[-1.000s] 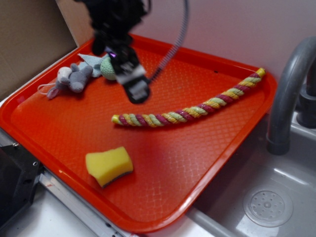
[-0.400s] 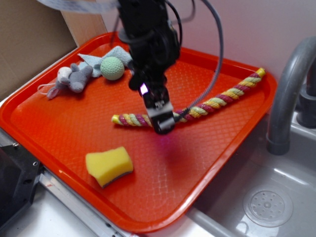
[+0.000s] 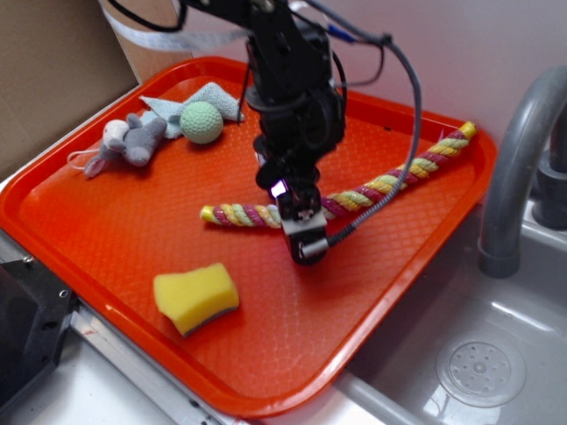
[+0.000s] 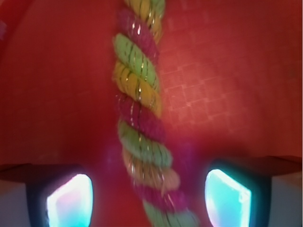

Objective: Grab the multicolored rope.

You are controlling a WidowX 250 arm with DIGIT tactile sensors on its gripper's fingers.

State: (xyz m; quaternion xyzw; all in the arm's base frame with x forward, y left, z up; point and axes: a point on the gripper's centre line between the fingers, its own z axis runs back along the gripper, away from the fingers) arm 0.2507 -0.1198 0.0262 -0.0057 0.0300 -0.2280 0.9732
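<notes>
My glowing fingers stand beside both sides of the multicolored rope, low at the orange tray [image 4: 106,198], so it is time to close my gripper now. Closing now would catch the rope.
The multicolored rope [image 3: 381,185] is a thick twist of yellow, maroon and pale green strands. It lies in a shallow curve across the orange tray [image 3: 106,230], from the middle toward the far right corner. My gripper [image 3: 304,241] hangs low over the rope's middle and hides that stretch in the exterior view. In the wrist view the rope [image 4: 139,109] runs lengthwise down the frame between my two glowing fingers [image 4: 68,201]. The gripper [image 4: 149,201] is open, with clear gaps on both sides of the rope.
On the tray also lie a yellow sponge [image 3: 195,297] at the front left, a grey plush toy [image 3: 130,142], a pale green ball [image 3: 202,122] and a light cloth [image 3: 217,96] at the back left. A grey faucet [image 3: 514,168] and sink [image 3: 478,363] stand right of the tray.
The gripper has travelled from the back left of the tray, near the green ball, forward and down. It now straddles the rope's middle. The rope has not moved.
</notes>
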